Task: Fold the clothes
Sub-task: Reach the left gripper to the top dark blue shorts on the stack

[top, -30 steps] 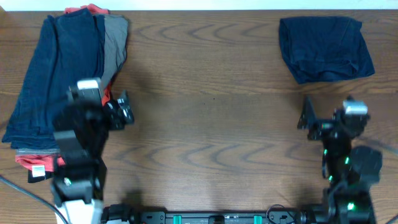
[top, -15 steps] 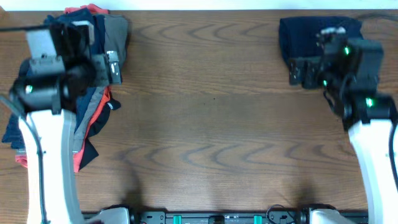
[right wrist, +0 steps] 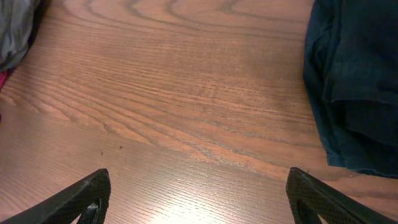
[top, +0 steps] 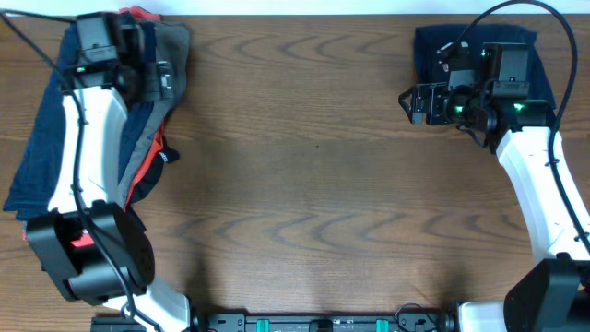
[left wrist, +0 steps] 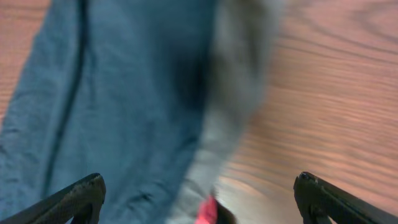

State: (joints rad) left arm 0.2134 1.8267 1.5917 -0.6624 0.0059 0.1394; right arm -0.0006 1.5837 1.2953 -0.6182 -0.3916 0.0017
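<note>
The blue garment needs to come out for folding, so my left gripper needs to grab its edge beside the grey fabric (left wrist: 239, 81) and leave the grey one behind.
The clothes lie in two places. A loose pile (top: 41, 148) of blue, grey (top: 173, 55) and red-orange garments fills the far left of the table. A folded dark navy garment (top: 479, 51) lies at the far right. My left gripper (top: 162, 79) hovers open over the pile's right edge; its wrist view shows blue fabric (left wrist: 124, 93) and grey fabric (left wrist: 239, 81) below the spread left gripper (left wrist: 199, 202). My right gripper (top: 412, 103) stands open just left of the navy garment (right wrist: 357, 81), and the right gripper (right wrist: 199, 199) has only bare wood between its fingers.
The wooden table (top: 304, 184) spans the view between the two cloth heaps. A black cable (top: 516, 14) arcs over the right arm. A grey cloth edge (right wrist: 15, 31) shows at the top left of the right wrist view.
Both arms have swung from the near edge to the far side. The left gripper now hangs over the pile; the right one sits beside the folded navy garment.
</note>
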